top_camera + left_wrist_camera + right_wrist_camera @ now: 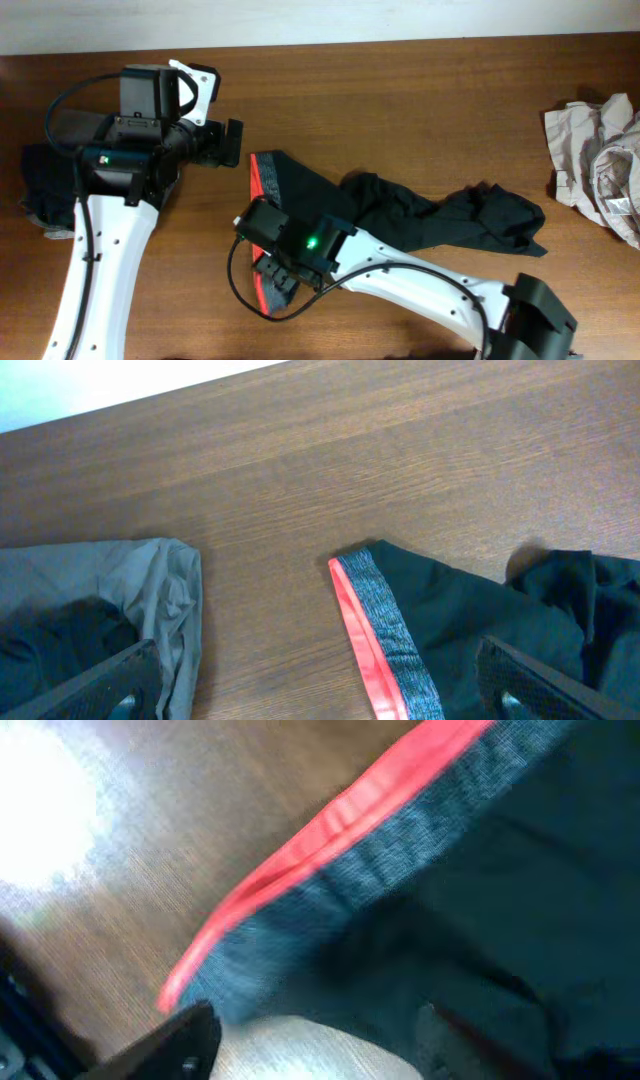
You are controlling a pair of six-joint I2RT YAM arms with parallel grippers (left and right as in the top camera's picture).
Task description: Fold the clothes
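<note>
Next, my right gripper grabs the black leggings (440, 215) by the crumpled leg end opposite the waistband to stretch the leg straight for folding.
The black leggings (440, 215) lie crumpled across the table's middle, with the grey waistband and its red-orange lining (262, 185) at their left end. My left gripper (234, 143) hovers just up-left of the waistband. In the left wrist view it (325, 695) is wide open and empty, with the waistband (385, 630) between the fingers. My right gripper (270, 275) is low over the waistband's near end. In the blurred right wrist view its fingers (310, 1050) stand apart at the waistband's edge (330, 850), with bare table between them.
A grey and dark garment (40, 195) lies under the left arm at the table's left; it also shows in the left wrist view (150, 590). A crumpled beige garment (600, 160) lies at the right edge. The table's far edge (400, 38) meets a white wall.
</note>
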